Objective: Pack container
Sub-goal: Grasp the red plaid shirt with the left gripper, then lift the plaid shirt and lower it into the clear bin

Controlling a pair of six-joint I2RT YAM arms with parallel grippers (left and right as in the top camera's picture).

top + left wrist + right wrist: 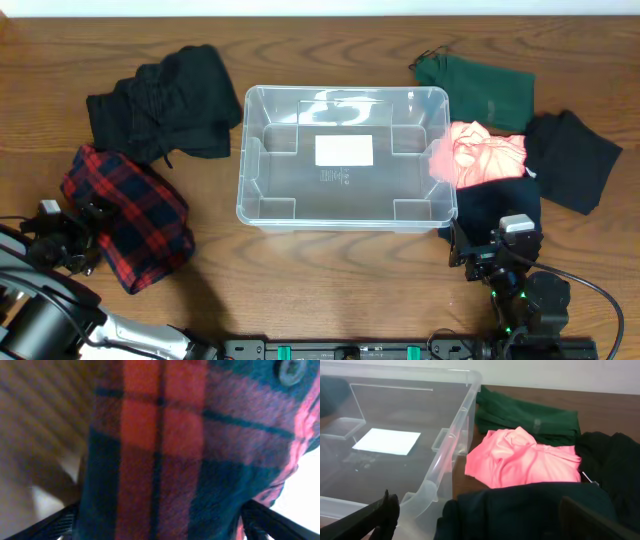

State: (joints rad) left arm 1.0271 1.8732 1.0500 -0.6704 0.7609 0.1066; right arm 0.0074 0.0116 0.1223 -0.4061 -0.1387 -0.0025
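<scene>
I will close my left gripper on the garment, because the gripper's fingers are on both sides of the red plaid garment at its raised fold [108, 214] [160, 510], close to the table.
The clear container [343, 155] stands empty at the table's middle, with a white label on its base; it also shows in the right wrist view [445, 455]. My left gripper [85, 235] is open, and the red plaid garment [130, 215] lies between its fingers. That garment fills the left wrist view [165, 450]. My right gripper [480, 252] is open at the container's front right corner. A dark navy garment [520, 510] lies below it. A pink garment [478, 155] rests against the container's right wall.
A black garment [165, 105] lies at the back left. A green garment [480, 90] lies at the back right, and another black garment [572, 155] lies at the far right. The dark navy garment [495, 205] spreads in front of the pink one.
</scene>
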